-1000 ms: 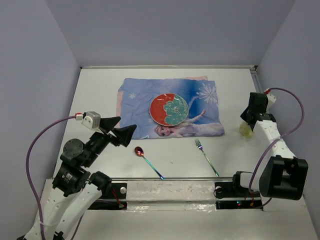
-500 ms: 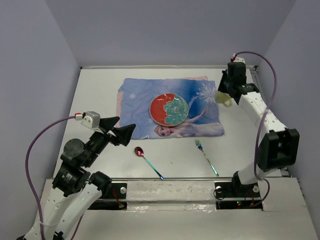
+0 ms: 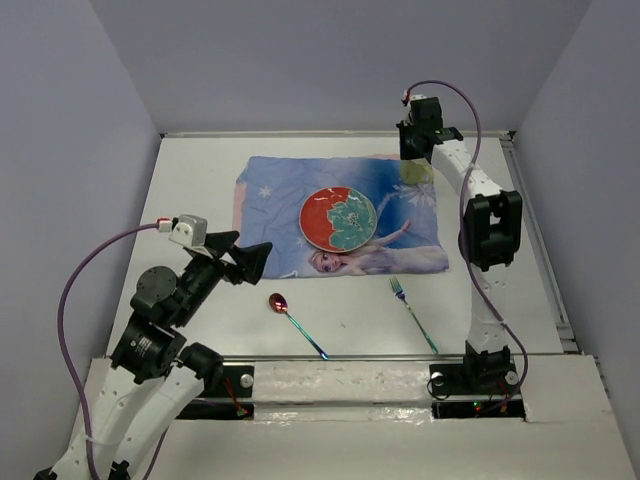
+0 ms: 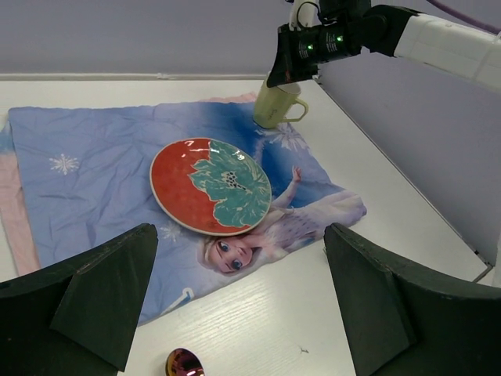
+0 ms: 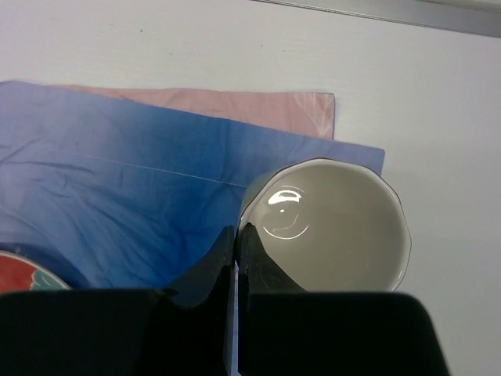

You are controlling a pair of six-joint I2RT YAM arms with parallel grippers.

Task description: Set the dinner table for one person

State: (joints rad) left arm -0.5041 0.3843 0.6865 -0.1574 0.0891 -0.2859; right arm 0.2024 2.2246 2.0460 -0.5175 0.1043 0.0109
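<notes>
My right gripper should open now: the mug [image 5: 337, 227] is upright at the placemat's far corner, so it would end up standing there.
The white dinner table [image 3: 195, 190] carries a blue princess placemat [image 3: 275, 190] with a red and teal plate [image 3: 338, 218] on it. My right gripper [image 3: 417, 150] is shut on the rim of a pale yellow-green mug [image 5: 337, 227], one finger inside and one outside. The mug [image 4: 275, 106] is upright at the placemat's far right corner; I cannot tell whether it touches the cloth. My left gripper [image 3: 245, 262] is open and empty above the table near the placemat's front left edge. A spoon [image 3: 295, 318] and a fork [image 3: 413, 314] lie in front of the placemat.
The placemat [image 4: 94, 180] and plate [image 4: 210, 185] fill the middle of the left wrist view, with the spoon's bowl [image 4: 184, 363] at the bottom edge. Grey walls close in the table on three sides. A metal rail [image 3: 340, 357] runs along the near edge.
My right arm has swung the mug from the table's right side, up and left, to the placemat's far right corner. My left arm has shifted only slightly.
</notes>
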